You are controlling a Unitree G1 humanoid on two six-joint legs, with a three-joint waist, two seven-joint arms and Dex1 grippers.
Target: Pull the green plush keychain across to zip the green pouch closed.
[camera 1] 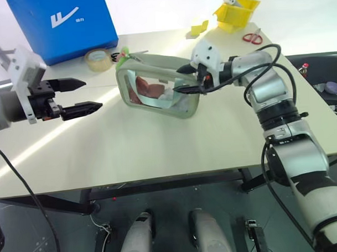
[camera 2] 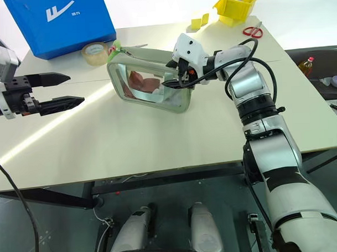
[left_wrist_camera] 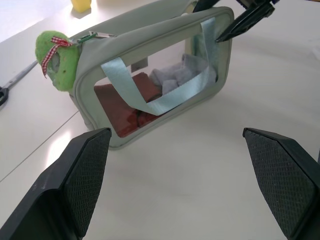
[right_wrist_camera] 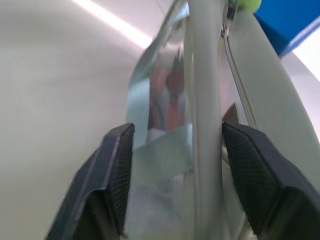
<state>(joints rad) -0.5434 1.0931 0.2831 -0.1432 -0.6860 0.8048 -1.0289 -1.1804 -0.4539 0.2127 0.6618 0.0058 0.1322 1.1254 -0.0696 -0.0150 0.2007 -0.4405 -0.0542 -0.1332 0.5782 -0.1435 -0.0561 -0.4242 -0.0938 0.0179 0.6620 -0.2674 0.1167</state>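
Observation:
The green pouch needs to be held steady while the green pouch gets zipped (right_wrist_camera: 235, 70) closed, so my right gripper needs to grab it by its fabric rim (right_wrist_camera: 207, 130) next.
The green pouch (camera 1: 150, 64) stands on the white table (camera 1: 131, 155), and its clear window shows red and white things inside. At its far left end, by the zipper, hangs the green plush keychain (camera 1: 123, 54), a lime plush ball with a checked ribbon (left_wrist_camera: 57, 60). My right gripper (camera 1: 176, 80) is at the pouch's right end. Its jaws are open and straddle the upper front rim: one finger lies over the top panel, the other in front of the window. My left gripper (camera 1: 92, 94) hovers open to the left of the pouch, clear of it and pointing toward it.
A big blue box (camera 1: 65, 24) stands at the back left with a roll of tape (camera 1: 97, 58) beside it, just left of the keychain. A yellow bin (camera 1: 236, 13) and red-handled scissors (camera 1: 253, 37) sit at the back right. The table's front edge is near me.

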